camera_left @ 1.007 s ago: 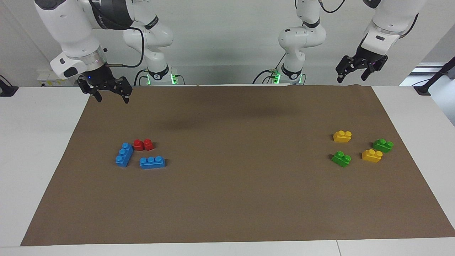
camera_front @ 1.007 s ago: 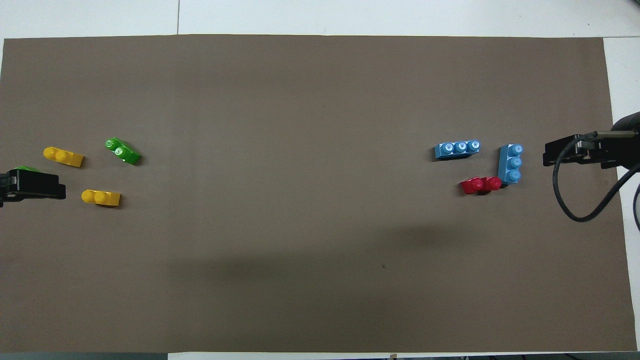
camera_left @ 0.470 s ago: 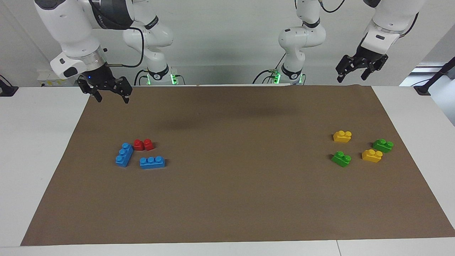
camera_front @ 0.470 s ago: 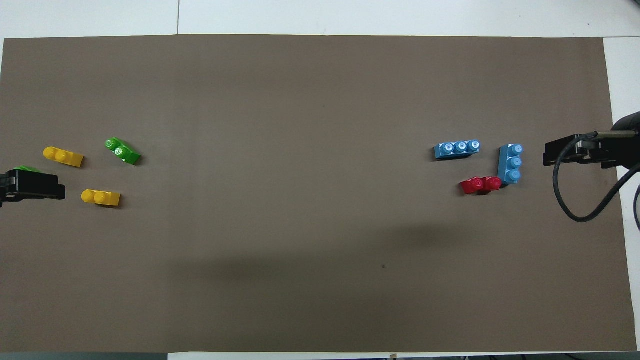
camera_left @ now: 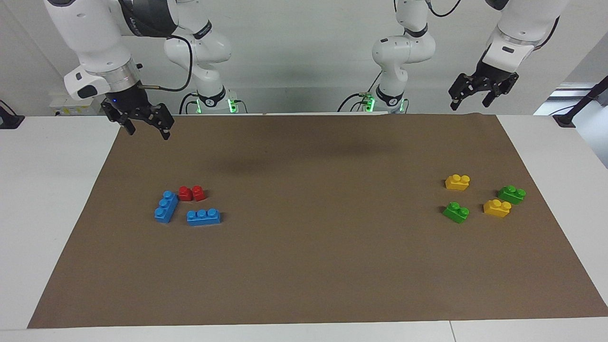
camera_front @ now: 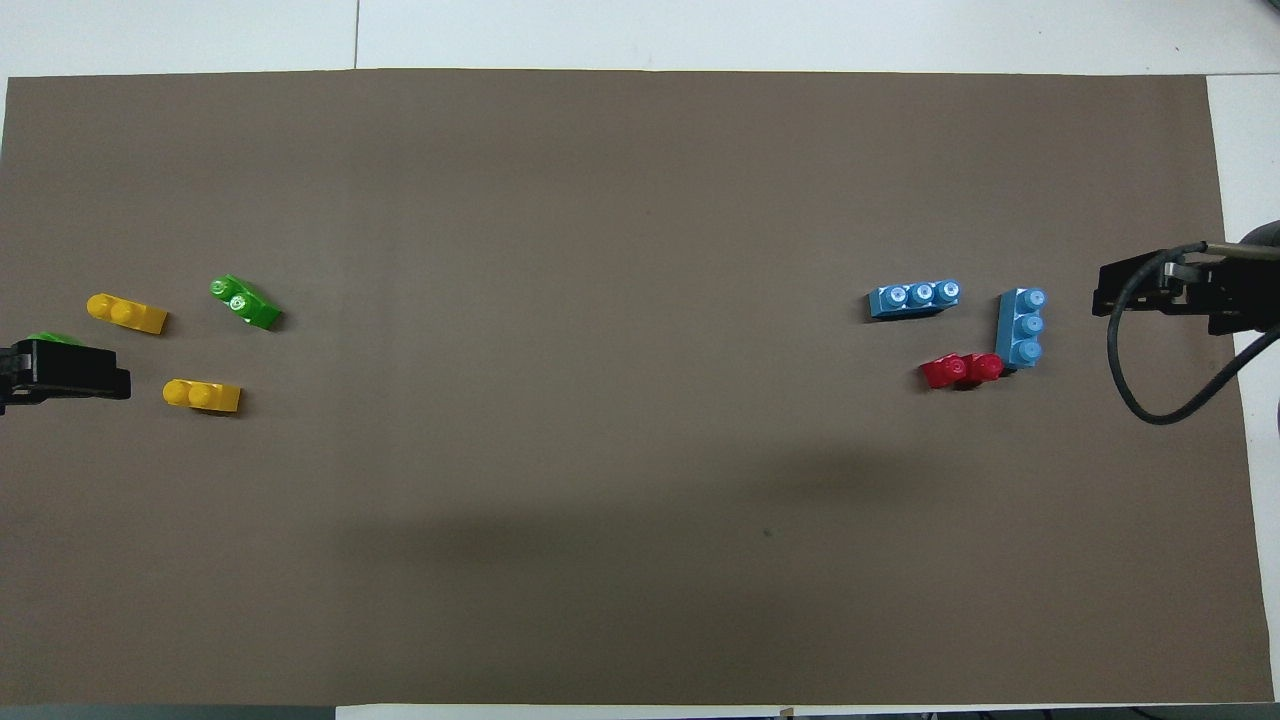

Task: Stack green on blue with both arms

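The blue three-stud brick should keep its other studs free for the green brick, so my right gripper needs to reach it and grab its end stud.
Two green bricks lie on the brown mat toward the left arm's end. In the overhead view one green brick shows fully, and only a sliver of the other shows past my left gripper. Two blue three-stud bricks lie toward the right arm's end, also seen from overhead. My left gripper hangs open, high over the middle of the mat's edge at its own end. My right gripper hangs open over the middle part of the mat's edge at its own end, holding nothing.
A red brick touches the end of one blue brick. Two yellow bricks sit among the green ones. The brown mat covers most of the white table. A black cable loops below the right gripper.
My right gripper has shifted slightly up and toward its end of the table. My left gripper has stayed in place. No brick has moved.
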`<move>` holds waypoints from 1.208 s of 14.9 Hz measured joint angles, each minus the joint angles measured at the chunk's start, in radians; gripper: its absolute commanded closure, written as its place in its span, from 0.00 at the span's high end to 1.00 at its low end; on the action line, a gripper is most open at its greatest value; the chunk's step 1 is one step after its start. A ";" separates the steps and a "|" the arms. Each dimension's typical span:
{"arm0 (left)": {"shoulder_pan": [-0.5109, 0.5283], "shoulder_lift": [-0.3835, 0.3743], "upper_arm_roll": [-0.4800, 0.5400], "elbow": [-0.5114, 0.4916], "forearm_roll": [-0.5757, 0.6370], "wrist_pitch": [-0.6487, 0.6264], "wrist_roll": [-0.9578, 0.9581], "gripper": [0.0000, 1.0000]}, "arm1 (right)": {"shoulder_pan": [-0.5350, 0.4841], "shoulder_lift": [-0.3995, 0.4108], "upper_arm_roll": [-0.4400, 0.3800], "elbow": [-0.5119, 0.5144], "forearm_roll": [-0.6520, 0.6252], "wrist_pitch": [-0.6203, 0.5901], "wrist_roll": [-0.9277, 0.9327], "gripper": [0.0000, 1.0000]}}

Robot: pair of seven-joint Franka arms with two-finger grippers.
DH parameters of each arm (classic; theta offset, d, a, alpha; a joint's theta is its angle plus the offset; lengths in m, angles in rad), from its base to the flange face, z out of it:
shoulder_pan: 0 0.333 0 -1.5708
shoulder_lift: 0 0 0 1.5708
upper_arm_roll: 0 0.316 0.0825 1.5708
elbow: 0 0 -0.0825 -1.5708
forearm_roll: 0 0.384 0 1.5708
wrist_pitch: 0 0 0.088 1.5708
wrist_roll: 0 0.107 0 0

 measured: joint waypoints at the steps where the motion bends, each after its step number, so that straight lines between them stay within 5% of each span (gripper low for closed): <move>1: 0.000 0.000 0.000 0.000 0.000 0.000 0.000 1.00 | 0.000 0.002 0.000 0.000 0.003 0.003 0.082 0.93; 10: 0.001 -0.006 0.005 -0.020 0.000 0.005 -0.110 1.00 | -0.103 0.107 -0.005 0.000 0.309 0.047 0.667 0.93; 18: 0.001 -0.051 0.006 -0.124 -0.020 0.130 -0.497 1.00 | -0.120 0.235 -0.005 0.023 0.456 0.091 0.795 0.94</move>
